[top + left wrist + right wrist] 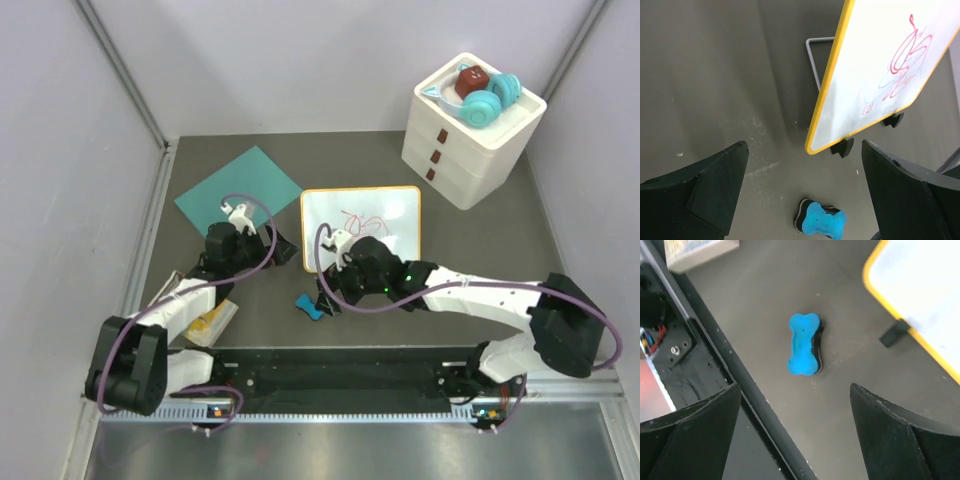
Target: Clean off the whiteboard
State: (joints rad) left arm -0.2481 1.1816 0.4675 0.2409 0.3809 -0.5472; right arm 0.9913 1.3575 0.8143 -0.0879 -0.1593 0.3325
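I will next grab the blue bone-shaped eraser across its narrow middle (309, 307) with my right gripper. Its dark bottom stays free to erase the whiteboard (361, 226).
The whiteboard (361, 226), white with a yellow frame and red scribbles, lies mid-table. It also shows in the left wrist view (875, 75) and, as one corner, in the right wrist view (920, 285). A blue bone-shaped eraser (309, 305) lies on the table in front of the board's near left corner, free of both grippers. My left gripper (283, 251) is open and empty just left of the board; the eraser (822, 220) lies below its jaws (804, 147). My right gripper (326, 289) is open and empty, hovering by the eraser (804, 344).
A teal square sheet (238, 187) lies at the back left. A white drawer unit (472, 135) with teal headphones on top stands at the back right. A yellowish-white box (215, 320) lies near the left arm. The black front rail (715, 340) runs beside the eraser.
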